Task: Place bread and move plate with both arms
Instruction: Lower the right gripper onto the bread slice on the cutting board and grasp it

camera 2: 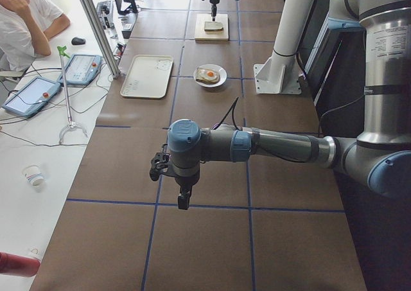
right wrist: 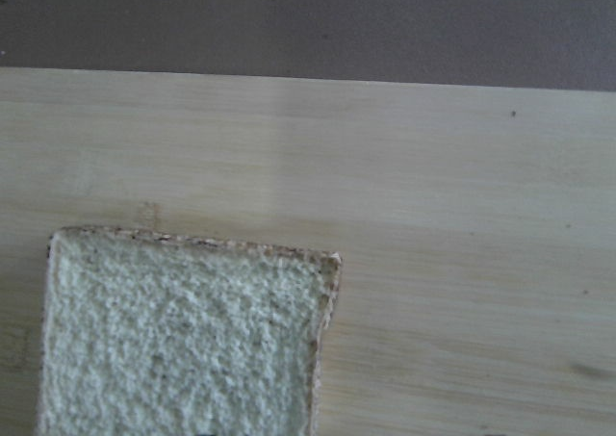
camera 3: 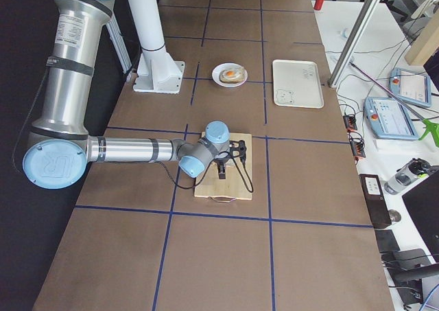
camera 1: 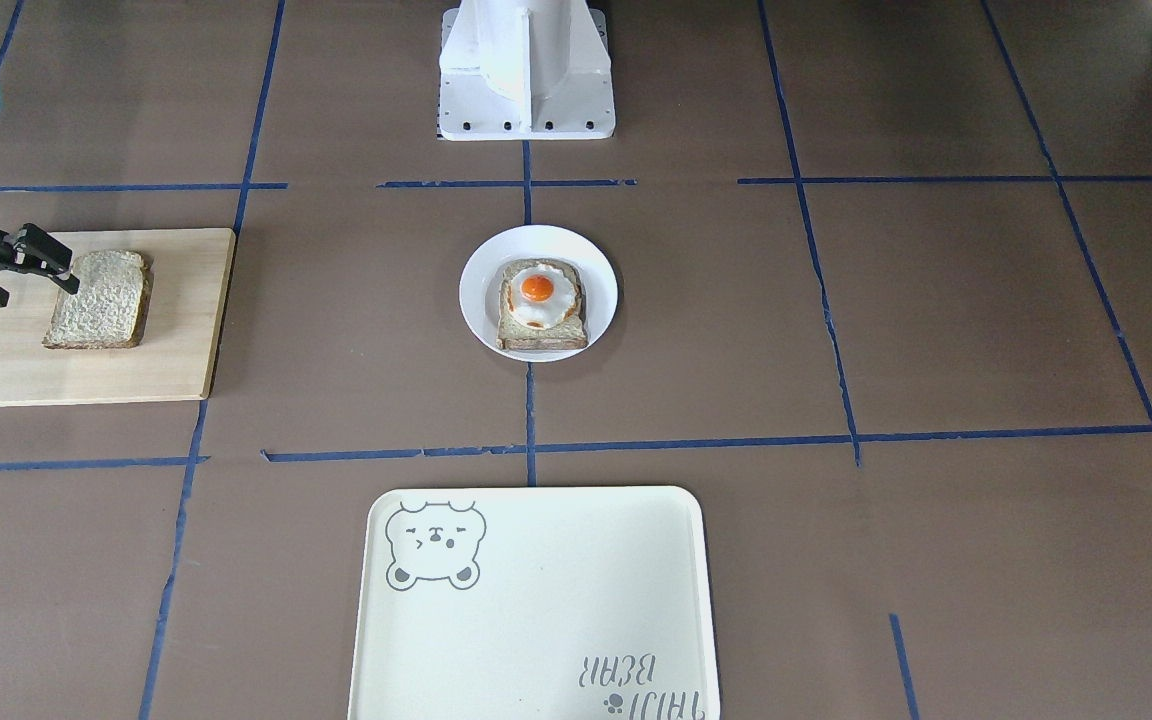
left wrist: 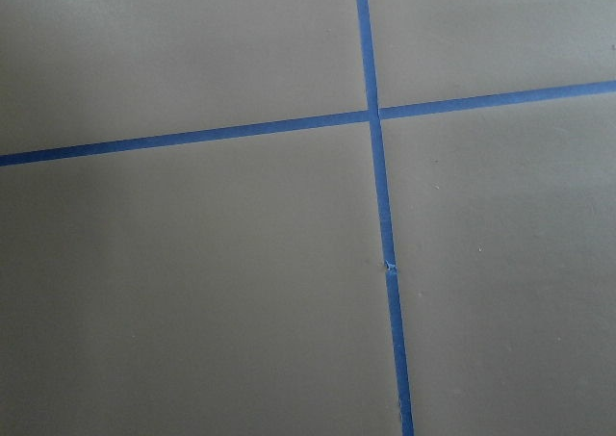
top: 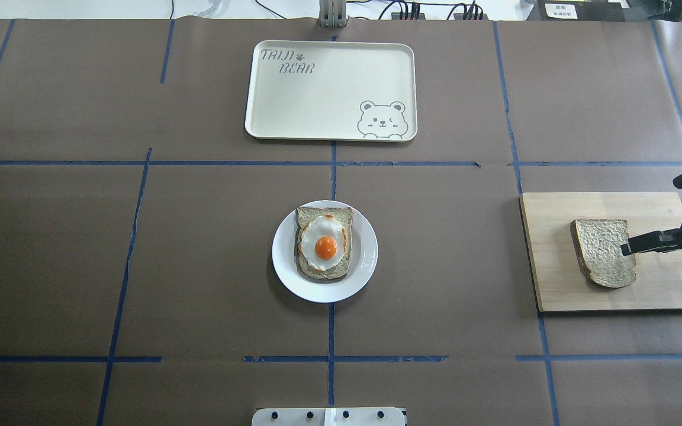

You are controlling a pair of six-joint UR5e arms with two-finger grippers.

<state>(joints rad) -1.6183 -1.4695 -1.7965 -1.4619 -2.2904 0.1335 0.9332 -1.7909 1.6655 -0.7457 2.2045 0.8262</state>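
Observation:
Next, my right gripper picks up the plain bread by its crust edge to top the fried-egg sandwich on the plate (camera 1: 601, 275).
The plain bread (camera 1: 101, 300) lies flat on a wooden board (camera 1: 181, 330) at the robot's right end of the table; it also shows in the overhead view (top: 604, 254) and the right wrist view (right wrist: 183, 340). My right gripper (camera 1: 36, 290) is open and low over the board, with one fingertip (camera 1: 68, 284) at the bread's outer edge. The white plate (camera 1: 601, 275) sits at the table's middle and bears a slice with a fried egg (camera 1: 539, 300). My left gripper (camera 2: 183, 200) hangs over bare table at the far left end; I cannot tell whether it is open or shut.
A cream bear-print tray (top: 329, 89) lies on the far side of the plate (top: 285, 272), away from the robot. The white pedestal base (camera 1: 526, 70) stands behind the plate. Blue tape lines cross the brown table.

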